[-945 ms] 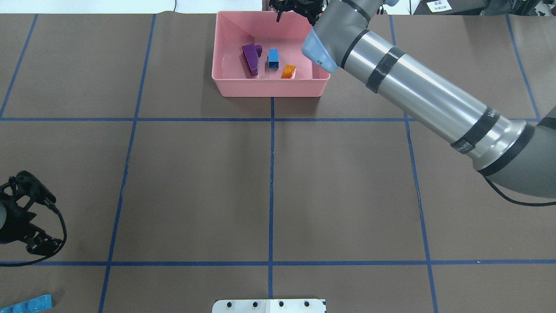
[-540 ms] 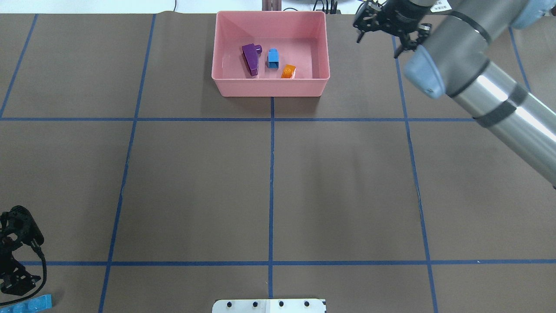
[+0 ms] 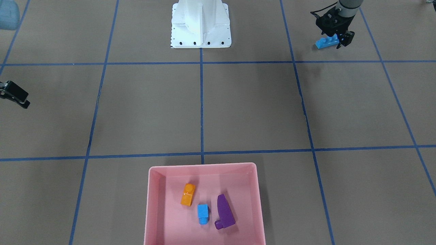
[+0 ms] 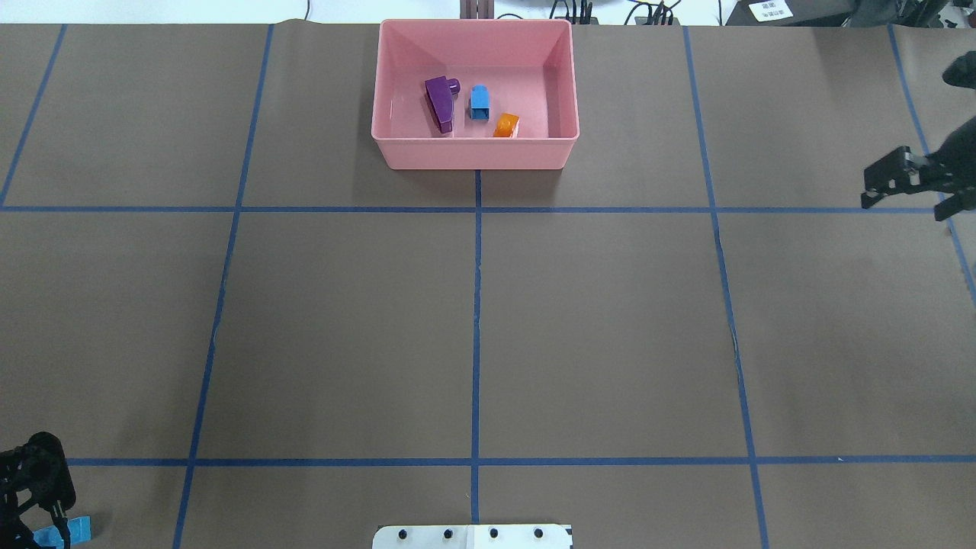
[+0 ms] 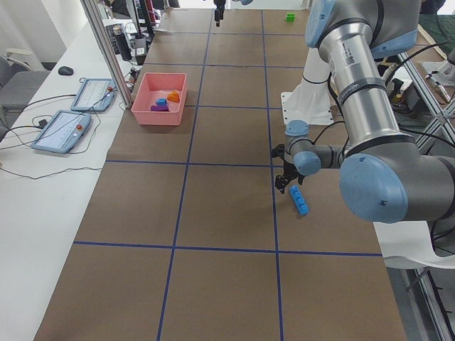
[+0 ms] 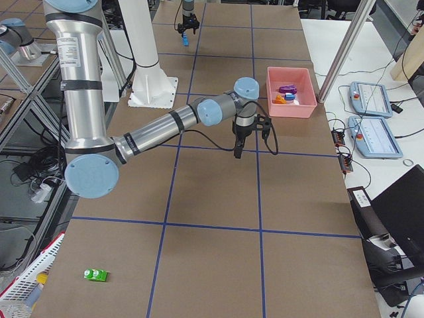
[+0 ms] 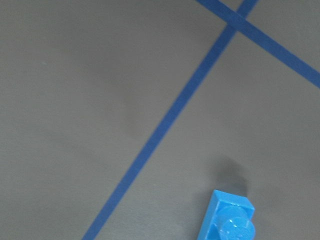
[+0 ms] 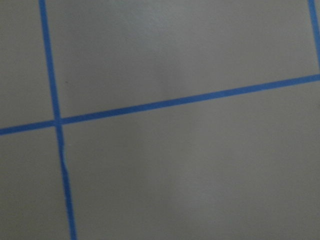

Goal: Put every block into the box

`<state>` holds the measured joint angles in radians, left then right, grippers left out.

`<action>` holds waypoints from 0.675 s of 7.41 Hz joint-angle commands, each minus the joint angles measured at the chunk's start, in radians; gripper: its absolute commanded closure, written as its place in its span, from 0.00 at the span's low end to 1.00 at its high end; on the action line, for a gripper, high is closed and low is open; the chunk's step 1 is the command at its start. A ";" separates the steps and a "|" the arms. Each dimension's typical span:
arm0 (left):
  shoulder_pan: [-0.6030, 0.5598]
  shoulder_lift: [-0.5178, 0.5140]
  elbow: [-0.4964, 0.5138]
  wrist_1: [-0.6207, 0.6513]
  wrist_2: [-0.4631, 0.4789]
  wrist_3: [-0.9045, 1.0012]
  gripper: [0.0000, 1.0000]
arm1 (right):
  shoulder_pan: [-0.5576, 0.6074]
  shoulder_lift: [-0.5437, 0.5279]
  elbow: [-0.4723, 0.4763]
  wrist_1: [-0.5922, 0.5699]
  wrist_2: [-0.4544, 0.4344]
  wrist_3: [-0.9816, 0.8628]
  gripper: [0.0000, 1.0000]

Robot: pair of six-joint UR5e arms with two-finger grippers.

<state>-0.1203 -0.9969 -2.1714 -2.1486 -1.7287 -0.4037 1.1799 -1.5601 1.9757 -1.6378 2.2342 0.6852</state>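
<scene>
The long blue brick lies at an angle to the fingers of my left gripper, and they hover above its body [image 3: 326, 42] [image 7: 209, 226]. My left gripper isn't ready to close on the brick yet: it needs to first lower and turn.
The pink box [image 4: 475, 152] stands at the table's far middle and holds the purple wedge [image 4: 440, 103], the small blue brick [image 4: 479, 101] and the orange brick [image 4: 506, 125]. The long blue brick [image 3: 325, 43] lies on the table near the robot's left corner; it also shows in the left wrist view [image 7: 227, 220]. My left gripper [image 3: 335, 40] hangs open right over one end of it, not closed on it. The green brick [image 6: 96, 274] lies far off on the robot's right end of the table. My right gripper [image 4: 904, 200] is open and empty, out to the right of the box.
The white robot base [image 3: 201, 27] stands at the table's near middle edge. Blue tape lines grid the brown table cover [image 4: 473, 320]. Two tablets [image 6: 371, 99] lie on the bench beyond the box.
My right arm has swung from above the box out to the right and back toward the robot. My left gripper has moved down toward the near-left corner, over the long blue brick.
</scene>
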 commanded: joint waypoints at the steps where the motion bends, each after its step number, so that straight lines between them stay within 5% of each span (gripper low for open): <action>1: 0.099 -0.008 0.031 0.000 0.050 -0.059 0.00 | 0.030 -0.106 -0.001 -0.005 0.001 -0.128 0.00; 2: 0.105 -0.028 0.045 0.000 0.063 -0.081 0.01 | 0.046 -0.176 0.012 -0.001 0.001 -0.178 0.00; 3: 0.114 -0.028 0.048 0.000 0.064 -0.092 0.20 | 0.096 -0.254 0.017 -0.002 0.024 -0.305 0.00; 4: 0.114 -0.029 0.048 0.000 0.064 -0.092 0.47 | 0.150 -0.305 0.014 -0.002 0.066 -0.396 0.00; 5: 0.113 -0.026 0.050 0.001 0.067 -0.084 0.97 | 0.174 -0.357 0.017 0.002 0.071 -0.451 0.00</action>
<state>-0.0087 -1.0239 -2.1240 -2.1487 -1.6649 -0.4907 1.3091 -1.8453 1.9902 -1.6387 2.2838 0.3274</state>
